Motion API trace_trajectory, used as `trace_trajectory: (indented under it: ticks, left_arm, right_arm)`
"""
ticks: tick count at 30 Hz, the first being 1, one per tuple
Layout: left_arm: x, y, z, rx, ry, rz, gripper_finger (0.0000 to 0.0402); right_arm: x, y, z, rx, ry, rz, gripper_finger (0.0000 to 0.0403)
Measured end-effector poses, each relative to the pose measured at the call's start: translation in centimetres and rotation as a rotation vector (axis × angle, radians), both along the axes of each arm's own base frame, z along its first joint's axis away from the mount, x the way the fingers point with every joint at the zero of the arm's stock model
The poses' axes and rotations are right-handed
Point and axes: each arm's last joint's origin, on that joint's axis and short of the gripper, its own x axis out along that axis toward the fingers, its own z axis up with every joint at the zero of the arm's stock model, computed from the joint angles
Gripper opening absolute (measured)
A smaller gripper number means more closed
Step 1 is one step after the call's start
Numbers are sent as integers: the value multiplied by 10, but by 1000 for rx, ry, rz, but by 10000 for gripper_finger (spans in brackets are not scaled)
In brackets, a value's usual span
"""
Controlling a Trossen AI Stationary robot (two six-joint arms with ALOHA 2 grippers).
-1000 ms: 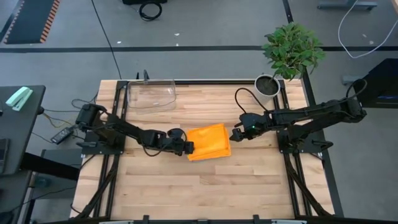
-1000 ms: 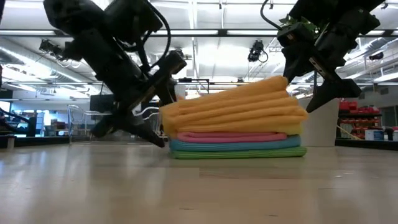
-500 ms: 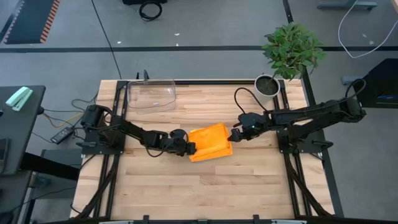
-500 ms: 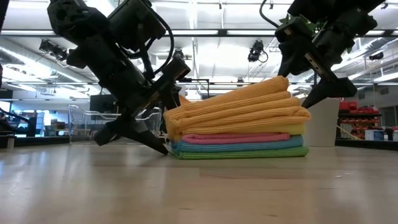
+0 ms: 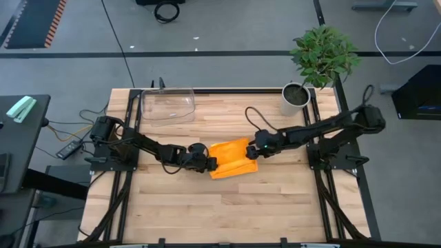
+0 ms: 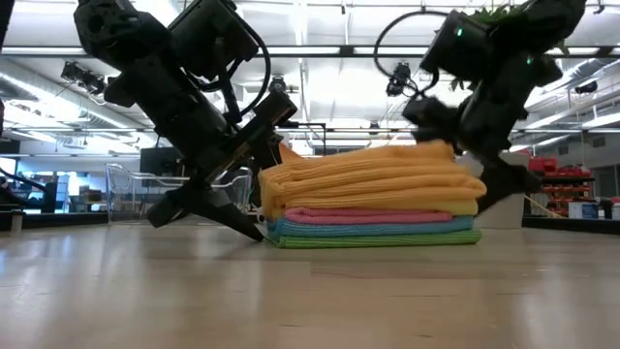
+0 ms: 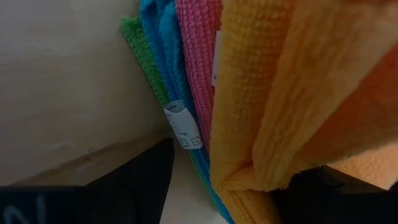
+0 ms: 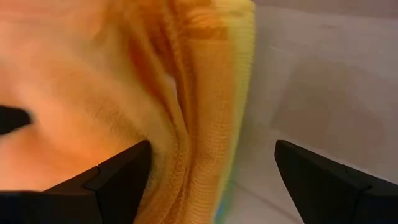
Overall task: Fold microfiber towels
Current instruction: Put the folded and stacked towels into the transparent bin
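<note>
The folded towels need to go to the clear plastic tray (image 5: 167, 103). My right gripper should next grab the stack by its yellow-trimmed edge (image 5: 254, 164).
A stack of folded microfiber towels (image 5: 232, 160) lies mid-table: green at the bottom, then blue, pink and yellow, with orange (image 6: 373, 170) on top. My left gripper (image 5: 211, 164) is open at the stack's left edge (image 7: 186, 130), one finger down by the table and the other by the orange towel. My right gripper (image 5: 256, 151) is open astride the stack's right edge (image 8: 239, 93). My left gripper comes slanting down from the table's left. Its upper finger (image 7: 317, 190) lies against the orange towel's folded left edge (image 7: 261, 174); its lower finger (image 7: 130, 180) stands by the table, apart from the green towel. My right gripper comes slanting down from the table's right. One finger (image 8: 118, 174) rests on top of the orange towel near its right edge (image 8: 158, 134), where the cloth lies pressed flat. The other finger (image 8: 329, 180) hangs over bare table beyond the stack.
A clear plastic tray (image 5: 167, 105) stands at the far left of the table, and a potted plant (image 5: 298, 95) at the far right corner. Bare wood (image 5: 227, 213) stretches toward the near edge.
My right gripper has come down and toward the table's left onto the stack's right edge. The orange towel's raised right part now lies flatter on the stack.
</note>
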Motion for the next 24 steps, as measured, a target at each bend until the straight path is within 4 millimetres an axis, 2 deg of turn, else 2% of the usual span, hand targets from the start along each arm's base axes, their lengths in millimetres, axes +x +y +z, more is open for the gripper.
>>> trace_trajectory:
  ticks: [9,13,17,24]
  left_arm:
    - [0,0,-1,-4,-2,32,250]
    - [1,1,-10,3,16,50,251]
    - [10,-1,-22,-35,-49,80,246]
    - [12,2,-25,-53,-59,70,233]
  right_arm:
    - [19,0,-28,-8,0,33,349]
    - [20,0,-34,-10,-11,33,349]
    - [19,0,-36,-8,-77,25,349]
    - [21,0,-37,12,-111,9,334]
